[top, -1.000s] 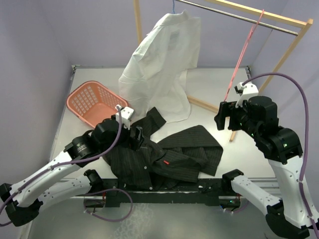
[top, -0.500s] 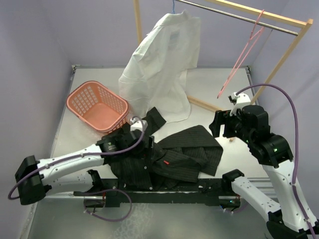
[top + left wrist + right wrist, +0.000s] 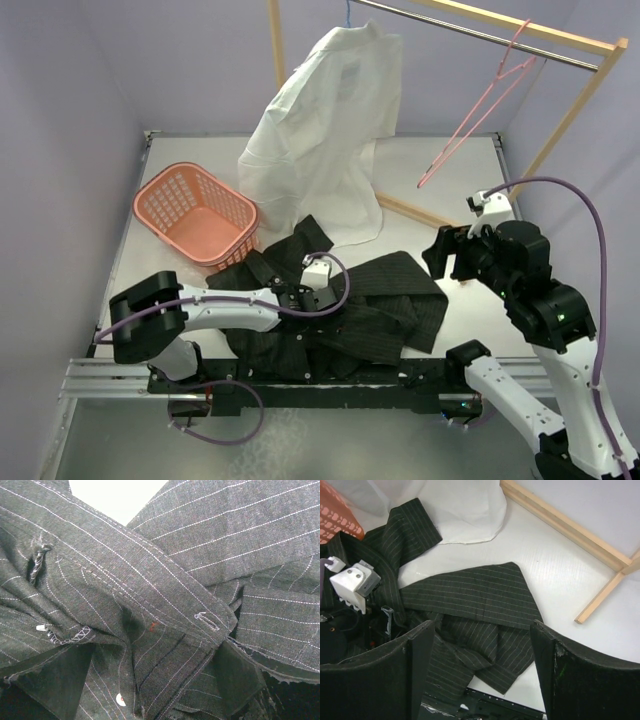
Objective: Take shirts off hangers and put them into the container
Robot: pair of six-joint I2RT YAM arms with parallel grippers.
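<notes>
Next, my left gripper grabs the dark pinstriped shirt (image 3: 385,305) by the gathered folds at its middle (image 3: 320,314) and lifts it bundled into the container.
The dark pinstriped shirt (image 3: 385,305) lies crumpled on the table near the arms' bases. My left gripper (image 3: 318,288) is stretched low over its middle, and folds of the shirt (image 3: 150,580) fill the left wrist view, with the open fingers showing at the lower left and right. My right gripper (image 3: 482,630) hovers open and empty above the shirt's right edge (image 3: 470,595). The white shirt (image 3: 325,120) hangs from the blue hanger (image 3: 348,12), its hem on the table. The pink hanger (image 3: 480,105) dangles bare from the rail. The salmon container (image 3: 195,215) stands at the left with nothing showing inside.
The wooden rack's metal rail (image 3: 450,25) crosses the top right, its side post (image 3: 570,110) slants down and its base bar (image 3: 560,525) lies on the table. Purple walls close the left and back. A cable (image 3: 590,250) loops over my right arm.
My left arm swept right from beside the container and stretched flat over the dark shirt. The pink hanger's lower end swung left, away from my right gripper, which drew back and lowered slightly.
</notes>
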